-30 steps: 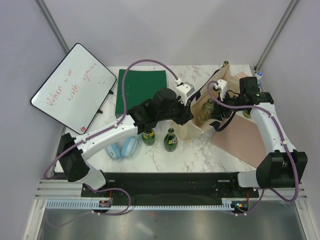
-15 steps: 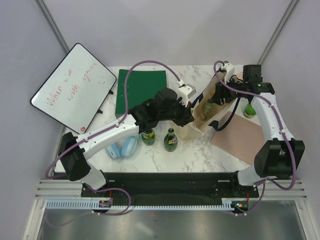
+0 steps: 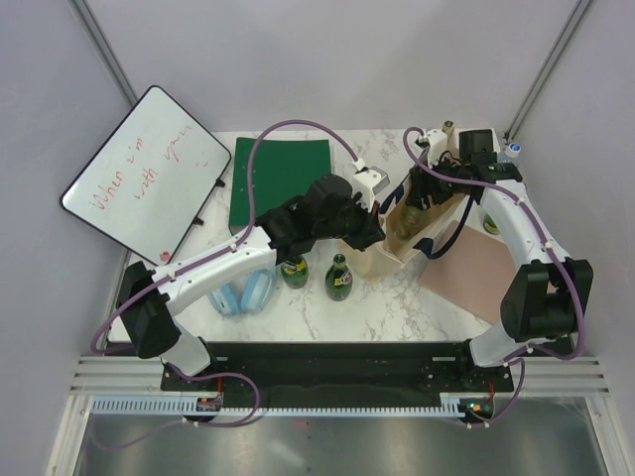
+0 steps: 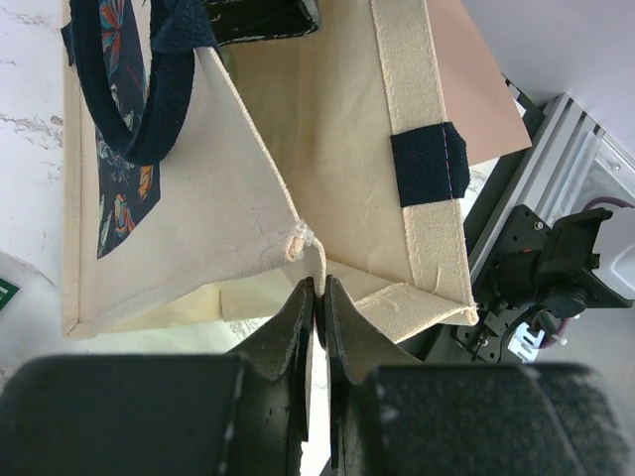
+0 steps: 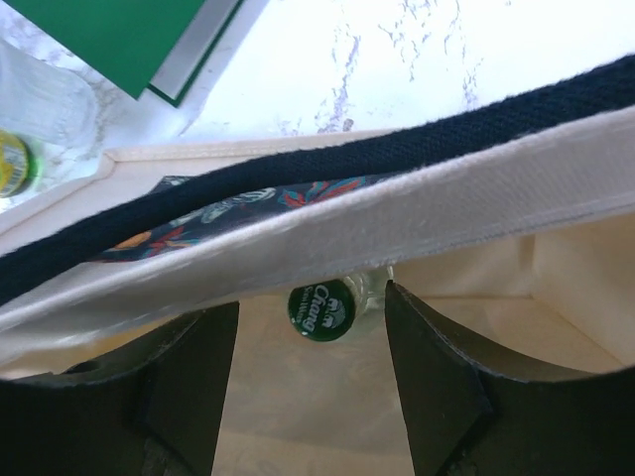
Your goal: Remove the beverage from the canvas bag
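Note:
The glass bottle's body has to stay free to slide out of the bag, so my right gripper should next grab the bottle by its green Chang cap point(image 5: 321, 309).
The beige canvas bag point(image 3: 395, 241) with black handles stands at the table's middle right, its print panel point(image 5: 189, 223) on one side. A glass bottle point(image 3: 411, 210) stands inside it; its green Chang cap point(image 5: 321, 309) shows under the bag's rim in the right wrist view. My left gripper point(image 3: 371, 238) is shut on the bag's canvas edge at a top corner point(image 4: 319, 290). My right gripper point(image 5: 310, 302) is open above the bag's mouth, its fingers either side of the cap without touching it; it also shows in the top view point(image 3: 437, 186).
Two green bottles point(image 3: 293, 268) point(image 3: 339, 278) stand in front of the bag by blue headphones point(image 3: 244, 294). A green folder point(image 3: 279, 178) and a whiteboard point(image 3: 139, 174) lie to the left. A pink mat point(image 3: 478, 270) lies to the right.
My right arm has swung back, staying over the bag's open mouth. My left gripper keeps its hold on the bag.

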You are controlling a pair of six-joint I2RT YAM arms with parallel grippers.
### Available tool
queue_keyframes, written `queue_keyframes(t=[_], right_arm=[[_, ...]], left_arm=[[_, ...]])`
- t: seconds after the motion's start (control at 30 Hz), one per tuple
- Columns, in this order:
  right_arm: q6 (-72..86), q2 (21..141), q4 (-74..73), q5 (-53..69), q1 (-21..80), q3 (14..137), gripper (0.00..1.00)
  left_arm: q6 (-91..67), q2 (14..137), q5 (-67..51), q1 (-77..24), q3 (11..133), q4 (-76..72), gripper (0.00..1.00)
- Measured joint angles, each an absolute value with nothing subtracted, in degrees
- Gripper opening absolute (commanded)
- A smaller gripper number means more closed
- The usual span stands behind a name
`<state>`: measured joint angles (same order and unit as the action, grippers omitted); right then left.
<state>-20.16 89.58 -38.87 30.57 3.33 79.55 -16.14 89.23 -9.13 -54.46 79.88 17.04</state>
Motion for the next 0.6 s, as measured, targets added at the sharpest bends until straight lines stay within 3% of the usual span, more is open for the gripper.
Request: queue_keyframes(t=[0.43,0.53,0.6], right_arm=[[-20.21,92.23,-36.23,24.18,6.0,76.77,0.64],[-20.29,92.62,-35.86,23.4,6.72,76.62,0.55],[-20.53,92.84,-35.46,22.76,7.03,76.6,0.43]], left_arm=[[-16.16,89.21,-5.78,-54.43,79.79,16.58,0.12],[-16.19,89.21,-5.1,-54.39,79.44,16.23,0.12],[-16.19,89.21,-4.84,-54.39,79.29,16.1,0.12]])
